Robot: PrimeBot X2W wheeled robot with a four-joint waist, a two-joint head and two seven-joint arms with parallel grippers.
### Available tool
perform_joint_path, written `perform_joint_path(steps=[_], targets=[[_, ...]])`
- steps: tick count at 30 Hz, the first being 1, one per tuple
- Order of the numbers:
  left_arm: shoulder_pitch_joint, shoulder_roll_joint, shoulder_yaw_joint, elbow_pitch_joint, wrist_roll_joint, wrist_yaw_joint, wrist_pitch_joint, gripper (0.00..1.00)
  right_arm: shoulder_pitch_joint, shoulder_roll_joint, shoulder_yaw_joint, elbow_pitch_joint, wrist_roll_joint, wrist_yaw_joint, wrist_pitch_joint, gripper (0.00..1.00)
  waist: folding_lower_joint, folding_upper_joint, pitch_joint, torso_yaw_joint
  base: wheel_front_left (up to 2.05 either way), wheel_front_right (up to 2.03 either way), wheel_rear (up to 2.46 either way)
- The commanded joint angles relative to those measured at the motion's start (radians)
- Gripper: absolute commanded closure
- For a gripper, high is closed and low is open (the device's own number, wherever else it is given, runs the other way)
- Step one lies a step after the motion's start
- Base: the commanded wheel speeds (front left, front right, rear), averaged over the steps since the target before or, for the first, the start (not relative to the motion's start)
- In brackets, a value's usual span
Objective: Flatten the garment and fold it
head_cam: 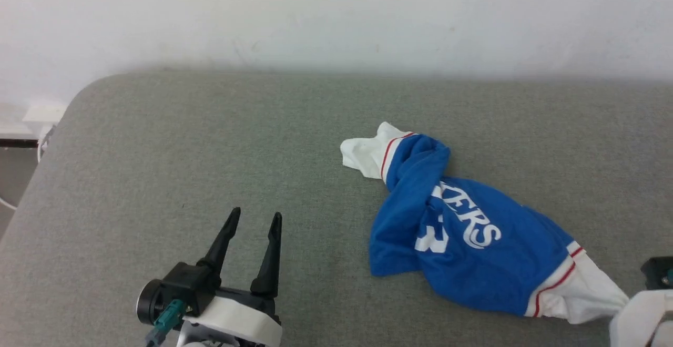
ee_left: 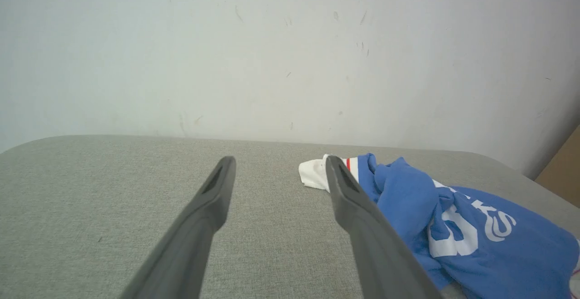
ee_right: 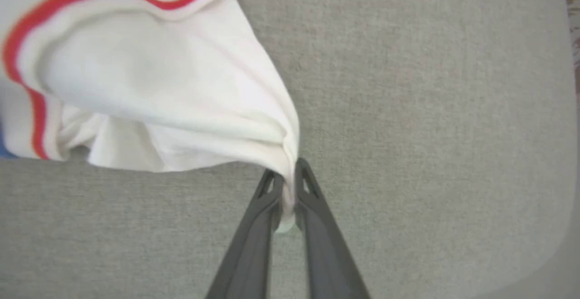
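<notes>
The jersey needs to be grabbed next by its folded blue fabric with my left gripper, so that the bunched blue body (head_cam: 407, 214) can spread flat.
The garment (head_cam: 462, 231), a bright blue jersey with white sleeves and red trim, lies crumpled on the grey cushion, right of centre. One white sleeve (head_cam: 368, 155) points to the far left, the other (head_cam: 583, 294) stretches to the near right. My right gripper (ee_right: 286, 176) is shut on the tip of that near sleeve (ee_right: 181, 90), cloth pinched between its fingers. My left gripper (head_cam: 255, 218) stands open at the lower left, well apart from the garment (ee_left: 453, 217), with nothing between its fingers.
The grey fabric surface (head_cam: 210, 136) has a rounded far-left corner and ends at a white wall (head_cam: 336, 16). A white outlet and cable (head_cam: 42, 121) sit beyond the left edge. A brown panel (ee_left: 564, 172) stands at the right.
</notes>
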Motion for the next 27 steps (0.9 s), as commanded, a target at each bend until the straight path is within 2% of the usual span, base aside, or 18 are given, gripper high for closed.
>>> perform_joint_path(steps=[1,9,14,17,19,20,27], targets=[[0.001,-0.003,-0.002,0.002,0.005,-0.009,-0.005,0.00,-0.025,0.023,0.012,-0.019,-0.009,-0.002,-0.045,0.00,0.0000,0.0000,-0.004,-0.021,0.00,0.00,0.00],[-0.018,-0.003,-0.038,0.014,0.008,-0.012,-0.005,0.00,-0.109,0.091,0.056,-0.119,0.084,-0.002,-0.348,0.00,0.0000,0.0000,-0.017,-0.056,0.00,0.00,0.00],[-0.051,-0.001,-0.121,0.091,-0.008,-0.014,0.004,0.00,-0.107,0.124,0.061,-0.157,0.103,-0.002,-0.537,0.00,0.0000,0.0000,-0.003,-0.077,0.00,0.00,0.00],[-0.112,0.011,-0.202,0.131,-0.032,-0.015,0.108,0.00,-0.098,0.144,0.044,-0.164,0.082,-0.002,-0.615,0.00,0.0000,0.0000,0.020,-0.089,0.00,0.00,0.00],[-0.164,0.017,-0.244,0.139,-0.056,-0.015,0.214,0.00,-0.092,0.156,0.041,-0.163,0.074,-0.002,-0.646,0.00,0.0000,0.0000,0.039,-0.096,0.00,0.00,0.00],[-0.164,0.017,-0.244,0.139,-0.056,-0.015,0.214,0.00,-0.092,0.156,0.041,-0.163,0.074,-0.002,-0.646,0.00,0.0000,0.0000,0.039,-0.096,0.00,0.00,0.00],[-0.334,0.045,-0.334,0.166,-0.066,-0.007,0.632,0.00,-0.100,0.173,0.058,-0.144,0.047,-0.002,-0.680,0.00,0.0000,0.0000,0.101,-0.125,0.00,0.00,0.00]])
